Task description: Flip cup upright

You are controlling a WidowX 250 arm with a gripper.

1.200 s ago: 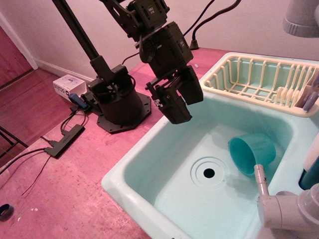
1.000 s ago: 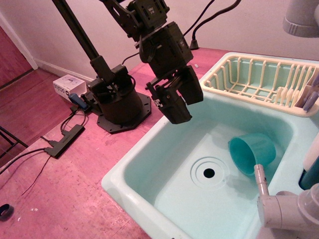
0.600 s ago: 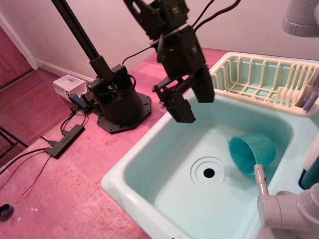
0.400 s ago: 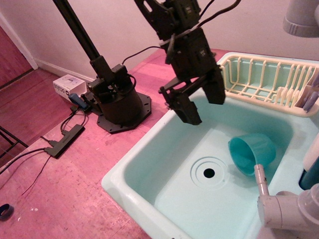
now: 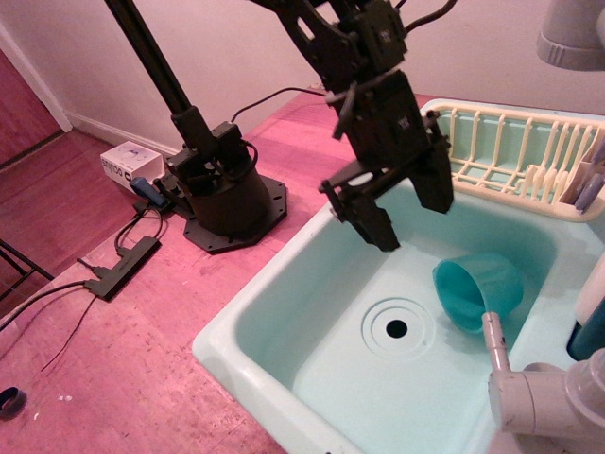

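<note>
My gripper should grab the teal cup next by its rim [image 5: 448, 264] to turn the cup upright in the sink.
The teal cup [image 5: 480, 288] lies on its side on the floor of the pale mint sink [image 5: 284, 312], at the right, its open mouth facing left toward the drain [image 5: 397, 328]. No handle shows. My black gripper [image 5: 412, 214] hangs open and empty over the sink's far left part, above and to the left of the cup, with clear space between them. Its two fingers point down, one [image 5: 376, 221] lower and nearer, the other [image 5: 437, 187] to the right.
A cream dish rack [image 5: 501, 156] sits on the sink's far right rim. A grey faucet spout [image 5: 529, 392] juts in at lower right, just in front of the cup. The arm's black base [image 5: 222, 189] and cables stand on the pink table at left, a white box [image 5: 128, 163] on the floor beyond its edge.
The gripper has moved right and slightly down, from over the sink's left rim to over the basin, nearer the cup. The cup has not moved.
</note>
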